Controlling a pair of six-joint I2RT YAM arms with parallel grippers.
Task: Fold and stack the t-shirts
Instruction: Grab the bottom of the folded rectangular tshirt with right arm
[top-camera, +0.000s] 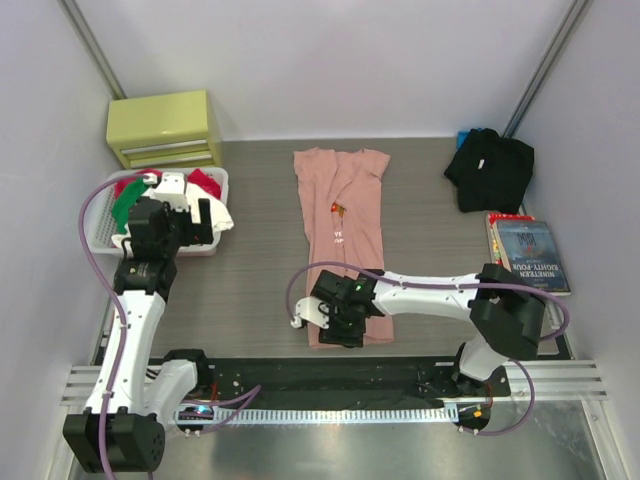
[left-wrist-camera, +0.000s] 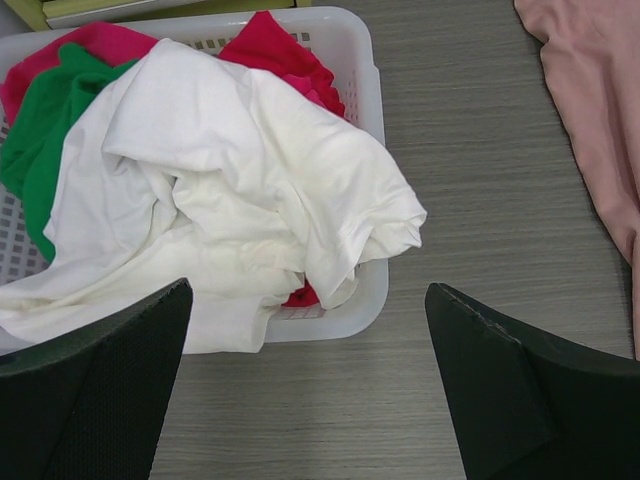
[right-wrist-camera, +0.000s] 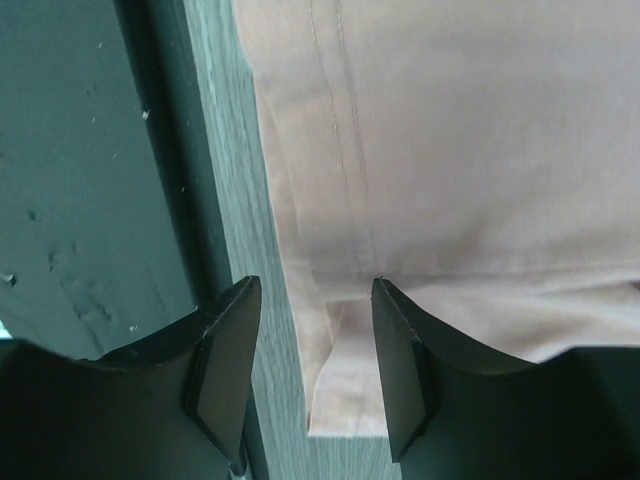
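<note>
The salmon-pink t-shirt (top-camera: 340, 215) should be folded toward its far end. My right gripper will grab it next by its near hem, where folded layers meet.
The salmon-pink t-shirt (top-camera: 340, 215) lies flat down the middle of the table, folded into a long narrow strip. My right gripper (top-camera: 335, 325) is at the middle of its near hem. In the right wrist view the gripper (right-wrist-camera: 314, 285) is open, its fingers standing either side of the hem (right-wrist-camera: 340, 360), with the folded cloth (right-wrist-camera: 450, 150) spreading away to the right. The black t-shirt (top-camera: 490, 168) sits crumpled at the back right. My left gripper (top-camera: 205, 215) hovers wide open (left-wrist-camera: 308, 290) over the basket, holding nothing.
A white basket (top-camera: 222, 178) at the left holds white (left-wrist-camera: 230, 170), green and red clothes, some spilling over its rim (left-wrist-camera: 365, 60). A yellow-green drawer box (top-camera: 165, 128) stands behind it. Books (top-camera: 530, 255) lie at the right edge. A dark strip (top-camera: 330, 375) borders the near table edge.
</note>
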